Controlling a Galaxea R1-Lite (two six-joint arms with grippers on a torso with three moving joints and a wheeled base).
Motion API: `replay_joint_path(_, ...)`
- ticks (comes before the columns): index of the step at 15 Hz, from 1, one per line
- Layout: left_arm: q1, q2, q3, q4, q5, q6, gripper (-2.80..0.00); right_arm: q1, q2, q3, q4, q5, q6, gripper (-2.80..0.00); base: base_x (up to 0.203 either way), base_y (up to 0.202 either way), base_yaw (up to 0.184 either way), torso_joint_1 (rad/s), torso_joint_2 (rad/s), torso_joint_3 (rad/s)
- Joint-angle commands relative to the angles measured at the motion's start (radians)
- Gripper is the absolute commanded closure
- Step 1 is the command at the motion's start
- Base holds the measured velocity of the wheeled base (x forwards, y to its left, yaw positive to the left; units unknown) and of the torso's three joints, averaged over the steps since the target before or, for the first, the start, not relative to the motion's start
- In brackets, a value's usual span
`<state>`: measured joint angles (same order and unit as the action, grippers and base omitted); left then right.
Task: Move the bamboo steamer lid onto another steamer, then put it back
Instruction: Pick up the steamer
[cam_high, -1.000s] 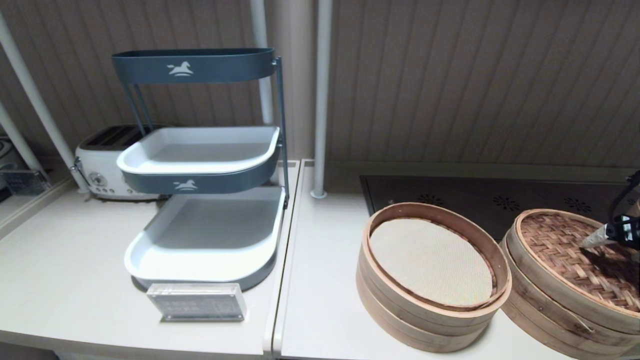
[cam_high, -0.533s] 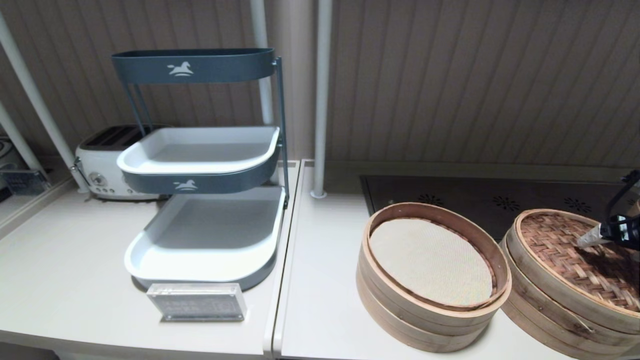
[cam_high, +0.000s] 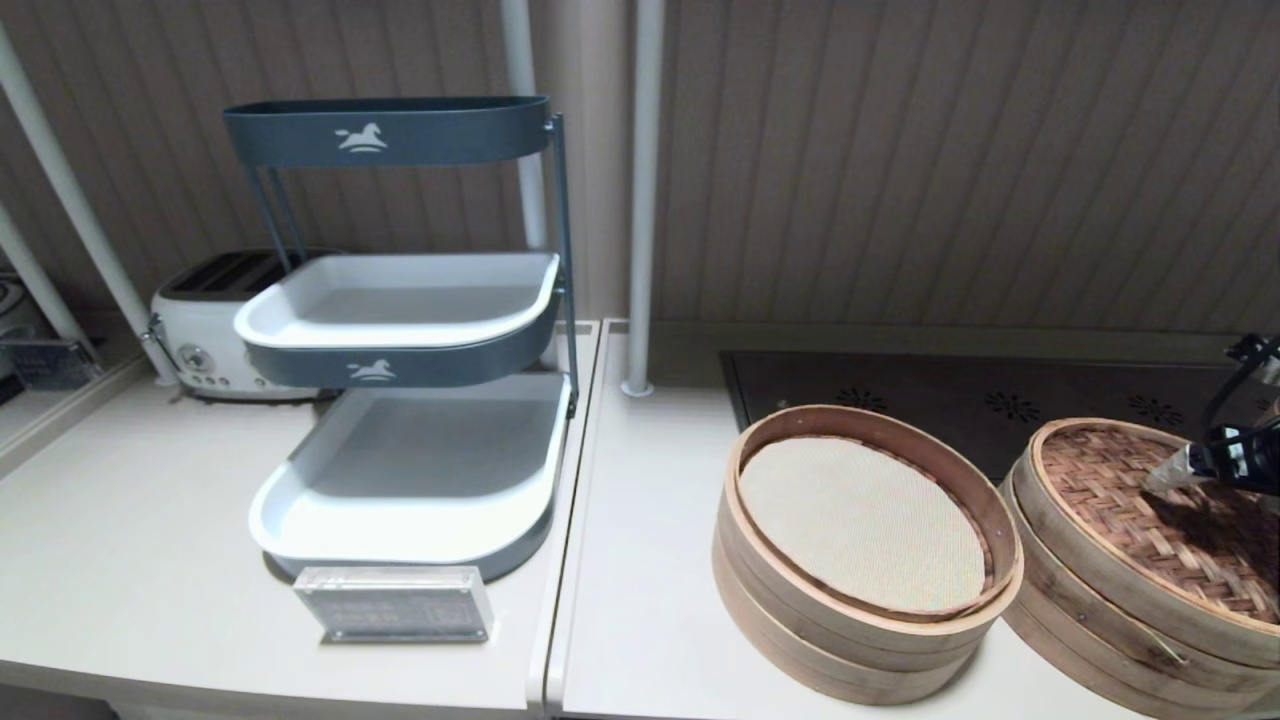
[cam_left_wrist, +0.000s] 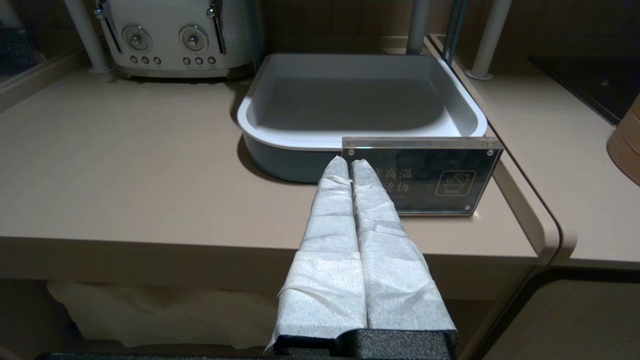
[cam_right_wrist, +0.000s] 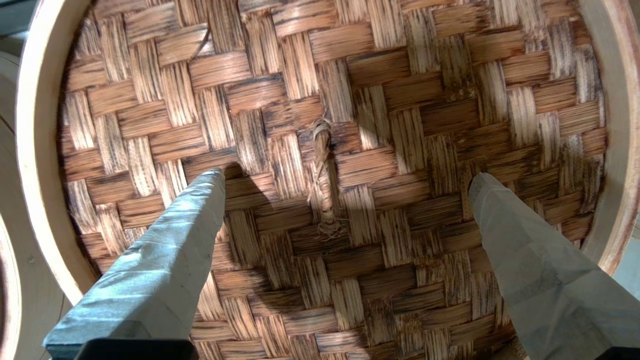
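Note:
My right gripper's fingers reach down to the lid's weave on either side of the dark centre knot. I should close them now. Closing now would hold the knot.
The bamboo steamer lid, with its reddish-brown weave and pale hoop, lies on the shallower steamer at the far right, which has a thin sliver sticking out of its wall. My right gripper hovers just above the lid, open. In the right wrist view the lid fills the frame, and the right gripper has one finger on each side of the dark centre knot, without gripping it. My left gripper is shut and empty, parked low before the counter's front edge.
The taller steamer with a white mesh liner stands uncovered just left of the lidded one. A black hob lies behind both. A tiered tray rack, an acrylic sign, a toaster and a pole occupy the left.
My right gripper has drifted slightly to the left over the lid. The lid and both steamers have not moved.

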<state>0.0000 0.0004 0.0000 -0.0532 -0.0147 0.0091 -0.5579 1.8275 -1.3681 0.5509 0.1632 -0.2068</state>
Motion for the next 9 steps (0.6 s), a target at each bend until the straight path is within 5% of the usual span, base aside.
replay_joint_path(1,0.0,-0.002,0.028,0.0,-0.001,0.0,0.0,0.0,0.004,0.001,0.003,0.001,-0.002,-2.8,0.0,0.0,0.0,0.0,0.0,0.0)
replay_joint_path(6,0.0,-0.002,0.028,0.0,0.0,0.0,0.0,-0.004,0.025,0.0,0.003,-0.002,-0.003,-2.8,0.0,0.0,0.0,0.0,0.0,0.0)
replay_joint_path(7,0.0,-0.002,0.028,-0.001,0.0,0.0,0.0,-0.004,0.027,0.0,0.003,-0.002,-0.003,0.0,0.0,0.0,0.0,0.0,0.0,0.0)
replay_joint_path(9,0.0,-0.003,0.028,-0.001,0.0,0.0,0.0,-0.002,0.027,0.006,0.003,-0.002,-0.005,0.0,0.0,0.0,0.0,0.0,0.0,0.0)
